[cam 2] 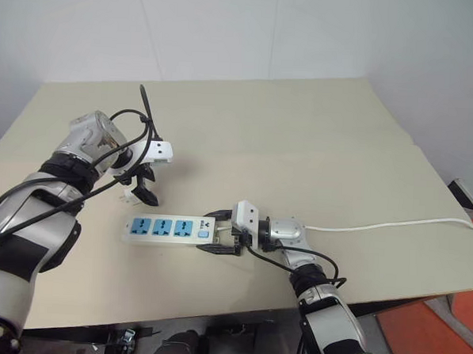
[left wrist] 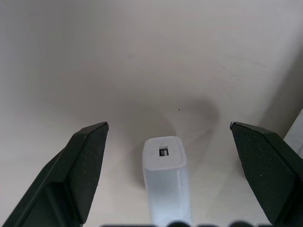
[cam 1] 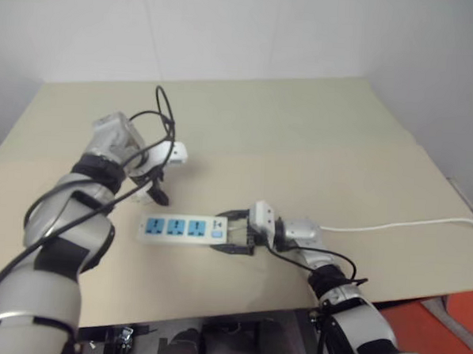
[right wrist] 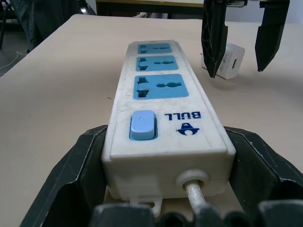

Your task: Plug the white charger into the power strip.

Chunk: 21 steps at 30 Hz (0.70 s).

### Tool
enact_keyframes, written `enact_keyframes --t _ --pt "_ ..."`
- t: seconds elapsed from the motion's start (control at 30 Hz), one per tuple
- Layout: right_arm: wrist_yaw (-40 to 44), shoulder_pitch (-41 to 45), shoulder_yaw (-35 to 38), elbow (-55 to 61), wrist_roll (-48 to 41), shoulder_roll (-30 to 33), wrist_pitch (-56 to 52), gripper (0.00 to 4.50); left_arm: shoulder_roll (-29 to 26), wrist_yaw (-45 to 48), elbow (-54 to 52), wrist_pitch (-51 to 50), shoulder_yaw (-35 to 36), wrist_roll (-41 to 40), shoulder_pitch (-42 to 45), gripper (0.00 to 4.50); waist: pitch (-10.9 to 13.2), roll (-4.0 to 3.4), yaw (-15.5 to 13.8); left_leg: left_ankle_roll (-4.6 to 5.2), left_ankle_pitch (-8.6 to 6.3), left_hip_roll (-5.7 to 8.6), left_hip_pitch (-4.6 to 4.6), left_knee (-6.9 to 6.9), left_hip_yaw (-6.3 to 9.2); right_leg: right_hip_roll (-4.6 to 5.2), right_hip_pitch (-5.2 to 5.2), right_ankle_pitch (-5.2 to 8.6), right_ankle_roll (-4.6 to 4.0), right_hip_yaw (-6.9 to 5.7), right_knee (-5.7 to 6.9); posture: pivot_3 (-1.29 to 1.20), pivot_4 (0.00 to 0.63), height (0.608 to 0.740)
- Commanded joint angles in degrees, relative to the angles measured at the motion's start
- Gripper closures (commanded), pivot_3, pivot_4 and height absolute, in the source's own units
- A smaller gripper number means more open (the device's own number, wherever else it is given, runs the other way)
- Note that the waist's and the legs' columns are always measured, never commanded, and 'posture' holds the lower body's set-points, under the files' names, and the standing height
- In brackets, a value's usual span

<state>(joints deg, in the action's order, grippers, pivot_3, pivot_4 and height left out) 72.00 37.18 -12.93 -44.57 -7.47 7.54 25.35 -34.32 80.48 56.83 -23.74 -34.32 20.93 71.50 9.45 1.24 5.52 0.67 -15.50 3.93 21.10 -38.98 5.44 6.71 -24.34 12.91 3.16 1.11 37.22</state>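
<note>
My left gripper closes on the white charger next, since in the left wrist view its fingers reach past the white charger's end (left wrist: 165,163), on either side of it.
The white charger (left wrist: 164,175) lies on the tan table, just beyond the far left end of the power strip (cam 1: 178,228). My left gripper (left wrist: 168,125) points down over the charger, open, one black finger (left wrist: 85,165) on each side and neither touching it. From the right wrist view the charger (right wrist: 232,61) sits under those hanging fingers (right wrist: 214,38). The strip lies flat with three blue sockets and a blue switch (right wrist: 142,125). My right gripper (cam 1: 220,232) is level and shut on the strip's switch end, its fingers (right wrist: 80,175) pressed to both long sides.
The strip's thin white cord (cam 1: 392,226) runs right across the table and off its right edge. The table's front edge (cam 1: 237,308) is close below the strip. Bare tabletop (cam 1: 302,141) stretches behind, up to a white wall.
</note>
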Motion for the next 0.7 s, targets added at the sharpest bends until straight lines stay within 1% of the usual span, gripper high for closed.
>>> enact_keyframes --t 0.03,0.13,0.23,0.33,0.53,0.7 --pt "-0.5 -1.1 -1.1 -1.6 1.7 -0.4 -0.1 1.09 0.1 -1.3 1.0 0.0 1.2 1.2 0.6 0.00 0.0 0.00 0.0 0.00 0.00 0.00 0.00 0.00 0.00 0.00 0.00 0.00 0.00 0.00 0.00 0.00 0.150 0.740" --pt "-0.8 -1.0 -1.3 -1.7 2.0 -0.2 0.1 1.09 0.2 -1.2 1.4 -0.2 1.4 1.6 0.5 0.00 0.0 0.00 0.0 0.00 0.00 -0.01 0.00 0.00 0.00 -0.01 0.00 0.00 0.00 0.00 0.00 0.00 0.150 0.740" --pt "-0.9 -1.0 -1.3 -1.9 2.1 -0.2 0.3 1.09 0.4 -1.6 2.1 -0.2 1.6 2.2 0.5 0.59 0.0 0.00 0.0 0.00 0.00 -0.02 0.00 0.00 0.00 -0.03 0.00 0.00 -0.01 0.01 0.00 0.00 0.150 0.740" --pt "-1.0 -1.0 -1.3 -2.1 2.3 -0.2 0.5 1.09 0.6 -2.0 2.6 -0.1 1.5 2.8 0.6 1.51 0.0 0.01 0.0 0.00 0.00 -0.05 0.00 0.00 0.00 -0.06 0.01 -0.01 -0.01 0.01 0.00 0.00 0.150 0.740" --pt "-1.4 -0.8 -1.4 -2.3 2.7 -0.3 0.8 1.09 1.1 -2.7 3.1 -0.5 1.9 3.2 0.7 3.50 0.0 0.03 0.0 0.00 0.00 -0.17 0.00 -0.01 -0.01 -0.17 0.01 -0.06 -0.08 0.01 0.00 0.00 0.150 0.740" --pt "-1.2 -1.0 -1.4 -2.1 2.7 -0.2 0.7 1.09 1.3 -3.2 2.7 -0.4 2.8 2.7 1.1 3.50 0.0 0.03 0.0 -0.03 0.01 -0.24 -0.02 -0.02 -0.01 -0.25 0.01 -0.08 -0.12 0.01 0.00 0.00 0.150 0.740"
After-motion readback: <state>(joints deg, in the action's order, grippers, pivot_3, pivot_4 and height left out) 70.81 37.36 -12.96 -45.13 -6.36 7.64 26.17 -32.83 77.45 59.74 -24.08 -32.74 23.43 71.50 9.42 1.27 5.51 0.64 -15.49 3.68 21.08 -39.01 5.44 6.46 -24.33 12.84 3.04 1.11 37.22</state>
